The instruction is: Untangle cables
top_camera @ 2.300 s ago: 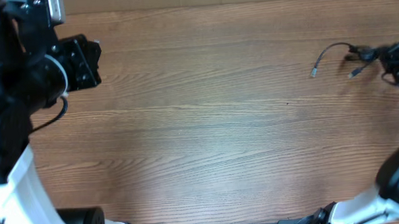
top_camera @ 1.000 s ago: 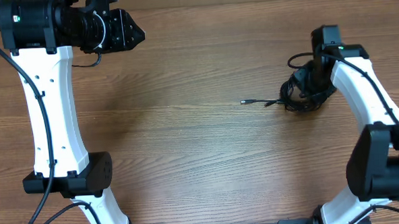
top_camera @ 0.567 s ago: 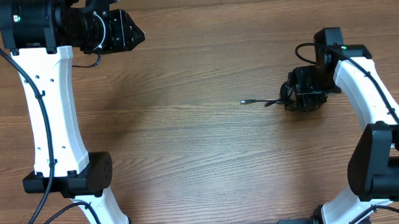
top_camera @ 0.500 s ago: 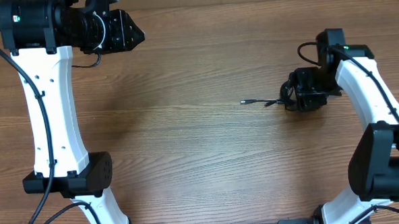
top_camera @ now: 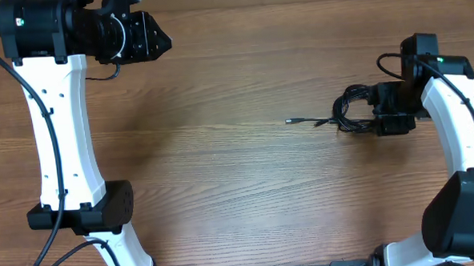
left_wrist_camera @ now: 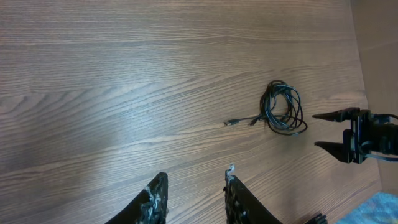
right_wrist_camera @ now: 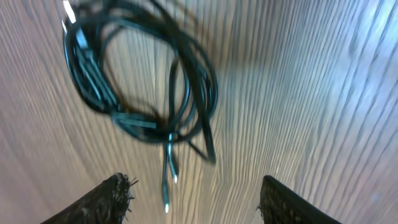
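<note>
I will next use my right gripper to grab the cables by the loose piece sticking out of the coil, near that piece's end, to untangle the rest.
The cables (top_camera: 351,112) lie as a small black coil on the wooden table, right of centre, with one thin strand running left to a small plug end (top_camera: 289,121). My right gripper (top_camera: 375,114) sits just right of the coil, open, with nothing between its fingers. In the right wrist view the coil (right_wrist_camera: 143,81) lies ahead of the wide-apart gripper (right_wrist_camera: 196,183). My left gripper (top_camera: 169,43) is far off at the back left. Its wrist view shows the coil (left_wrist_camera: 283,112) from a distance and its own fingers (left_wrist_camera: 196,177) apart and empty.
The left arm's white link (top_camera: 60,117) and its base (top_camera: 80,208) stand on the left side of the table. The right arm (top_camera: 458,139) runs along the right edge. The table's right edge (left_wrist_camera: 359,56) shows in the left wrist view.
The right gripper has drawn back to the right off the coil and opened wider. The coil now lies uncovered. The left arm has come down.
</note>
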Robot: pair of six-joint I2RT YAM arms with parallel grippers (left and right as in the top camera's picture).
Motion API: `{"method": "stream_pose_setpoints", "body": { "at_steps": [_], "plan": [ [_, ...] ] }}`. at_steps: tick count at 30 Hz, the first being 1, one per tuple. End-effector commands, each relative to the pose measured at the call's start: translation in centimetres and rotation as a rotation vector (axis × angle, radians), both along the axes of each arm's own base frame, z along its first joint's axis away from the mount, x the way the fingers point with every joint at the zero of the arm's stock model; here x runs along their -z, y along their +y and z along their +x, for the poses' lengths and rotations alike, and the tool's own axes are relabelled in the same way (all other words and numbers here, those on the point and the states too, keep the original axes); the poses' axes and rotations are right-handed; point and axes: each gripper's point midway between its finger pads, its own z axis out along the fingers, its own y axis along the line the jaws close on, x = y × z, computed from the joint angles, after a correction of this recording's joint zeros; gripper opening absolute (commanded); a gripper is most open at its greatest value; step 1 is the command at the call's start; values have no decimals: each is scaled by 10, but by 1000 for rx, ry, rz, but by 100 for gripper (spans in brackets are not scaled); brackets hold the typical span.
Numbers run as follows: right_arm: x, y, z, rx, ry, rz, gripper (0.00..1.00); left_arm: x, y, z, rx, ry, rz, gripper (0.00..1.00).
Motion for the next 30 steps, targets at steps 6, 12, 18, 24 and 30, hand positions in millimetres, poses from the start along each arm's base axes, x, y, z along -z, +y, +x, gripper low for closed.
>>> {"method": "stream_pose_setpoints", "body": {
  "at_steps": [6, 12, 18, 24, 30],
  "plan": [
    [19, -17, -7, -2, 20, -104, 74, -11, -2, -7, 32, -45, 16, 30],
    [40, -16, -12, -27, 22, -105, 64, -11, -2, -7, 32, -45, 16, 30],
    [39, -9, 10, -217, -82, -93, 4, -11, -2, -7, 32, -45, 16, 30],
    [34, 2, 20, -344, -149, -53, 4, -11, -3, -8, 34, -45, 16, 31],
    [-29, 34, 52, -636, -429, -34, 4, -11, -6, -8, 40, -45, 16, 31]
  ]
}}
